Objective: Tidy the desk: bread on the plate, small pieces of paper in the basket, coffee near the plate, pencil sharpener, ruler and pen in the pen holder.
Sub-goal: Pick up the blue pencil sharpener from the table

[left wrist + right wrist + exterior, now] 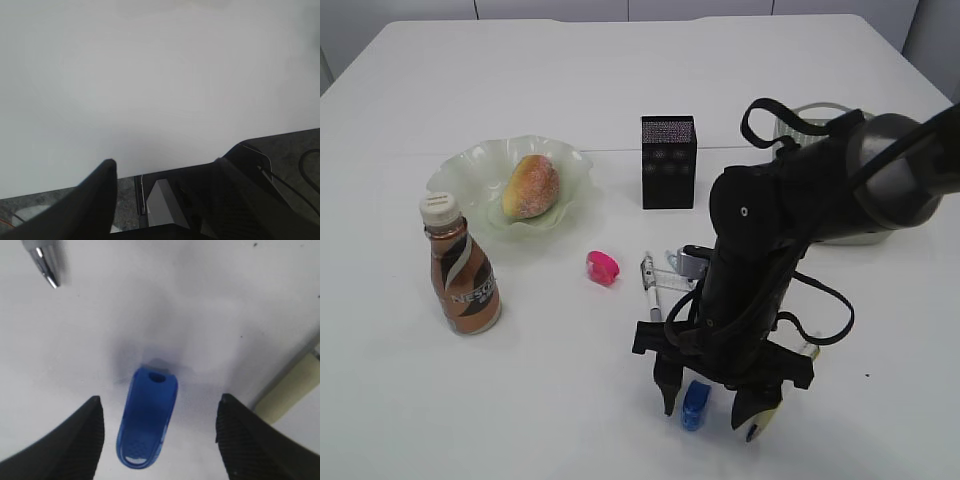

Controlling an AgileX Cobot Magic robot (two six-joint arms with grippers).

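Note:
I should close my right gripper on the sharpener next. Closing now would catch it. Both of its fingers reach down beside the blue sharpener [695, 404] [147, 422] near the table.
My right gripper [710, 402] is open and lowered over a blue pencil sharpener [695, 404], which lies on the table between its fingers without touching them; the right wrist view shows the gripper [160, 442] and the sharpener [147, 422]. A pink sharpener [602, 266] lies left of a pen [650, 290], whose tip shows in the right wrist view [45, 260]. The bread [530, 186] sits on the green plate [460, 165]. The coffee bottle [460, 265] stands in front of the plate. The black pen holder [668, 161] stands at the middle back. My left gripper [165, 175] is open and empty at the table edge.
The basket [820, 112] is at the back right, mostly hidden behind the right arm. A small grey item [688, 262] lies by the pen. A cream pen lies right of the right gripper.

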